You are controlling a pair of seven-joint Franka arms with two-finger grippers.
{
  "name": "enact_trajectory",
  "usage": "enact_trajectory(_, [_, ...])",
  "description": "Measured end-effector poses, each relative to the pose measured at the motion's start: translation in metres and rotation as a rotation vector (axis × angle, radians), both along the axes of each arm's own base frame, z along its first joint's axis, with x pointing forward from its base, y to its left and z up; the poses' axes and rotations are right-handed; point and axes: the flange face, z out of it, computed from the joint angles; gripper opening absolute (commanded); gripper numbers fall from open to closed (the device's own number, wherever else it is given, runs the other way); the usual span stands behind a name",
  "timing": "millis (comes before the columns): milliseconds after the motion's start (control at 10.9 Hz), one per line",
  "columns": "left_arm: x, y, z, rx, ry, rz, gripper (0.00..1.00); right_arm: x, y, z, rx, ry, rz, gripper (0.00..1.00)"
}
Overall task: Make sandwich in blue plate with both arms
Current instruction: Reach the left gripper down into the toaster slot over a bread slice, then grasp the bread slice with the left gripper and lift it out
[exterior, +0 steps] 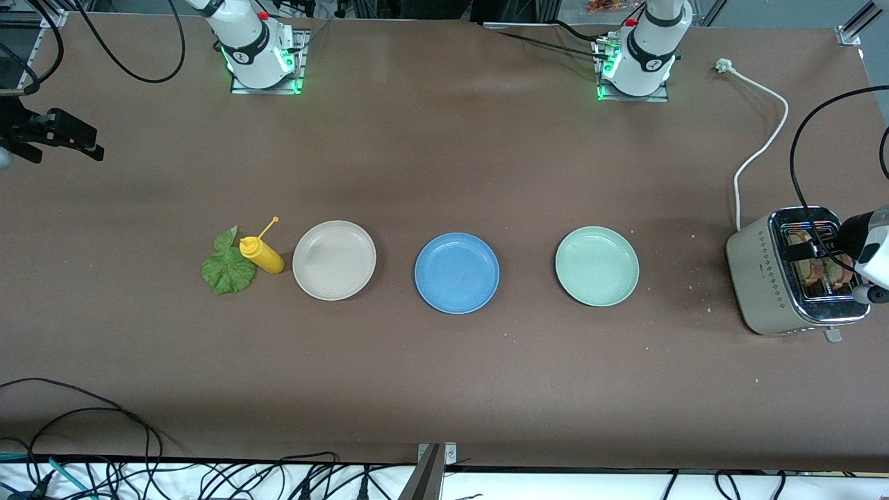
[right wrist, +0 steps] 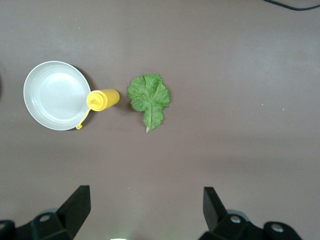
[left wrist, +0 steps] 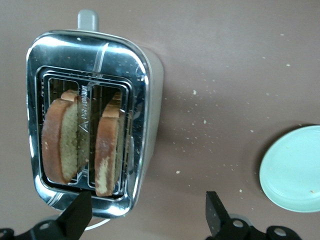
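Note:
I should next use my left gripper to grab the toasted bread slice by its exposed crust edge [exterior: 807,268], so that I can start the sandwich on the blue plate [exterior: 456,272].
The blue plate [exterior: 456,272] lies bare at the middle of the table. Two slices of toasted bread [left wrist: 60,140] [left wrist: 107,150] stand upright in the slots of a silver toaster [exterior: 771,278] at the left arm's end. My left gripper [left wrist: 147,200] hangs open over the toaster's edge, one finger above the toaster [left wrist: 92,65] and the other above bare table. A green lettuce leaf [exterior: 227,264] lies flat toward the right arm's end. High over the table near the leaf [right wrist: 149,99], my right gripper [right wrist: 145,192] is open and holds nothing.
A yellow squeeze bottle [exterior: 261,254] lies between the leaf and a beige plate [exterior: 334,260]. A pale green plate [exterior: 596,265] sits between the blue plate and the toaster. The toaster's white cord [exterior: 760,139] runs toward the left arm's base. Crumbs dot the table near the toaster.

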Motion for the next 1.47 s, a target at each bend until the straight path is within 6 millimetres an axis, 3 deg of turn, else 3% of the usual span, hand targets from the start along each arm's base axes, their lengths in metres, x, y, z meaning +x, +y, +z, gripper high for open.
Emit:
enact_trajectory(368, [0.003, 0.024, -0.034, -0.006, 0.022, 0.032, 0.99, 0.000, 0.000, 0.000, 0.000, 0.000, 0.000, 1.00])
enact_trajectory(552, [0.004, 0.031, -0.048, -0.010, 0.036, 0.040, 0.87, 0.000, 0.000, 0.000, 0.000, 0.000, 0.000, 1.00])
enact_trajectory(737, [0.003, 0.039, -0.059, -0.013, 0.049, 0.052, 0.59, 0.000, 0.000, 0.000, 0.000, 0.000, 0.000, 1.00])
enact_trajectory(921, [0.002, 0.042, -0.063, -0.019, 0.053, 0.036, 0.13, 0.000, 0.000, 0.000, 0.000, 0.000, 0.000, 1.00])
enact_trajectory(1013, [0.002, 0.043, -0.063, -0.021, 0.054, 0.028, 0.00, 0.000, 0.000, 0.000, 0.000, 0.000, 0.000, 1.00])
enact_trajectory(1473, [0.000, 0.054, -0.058, -0.018, 0.051, 0.008, 0.00, 0.000, 0.000, 0.000, 0.000, 0.000, 0.000, 1.00])
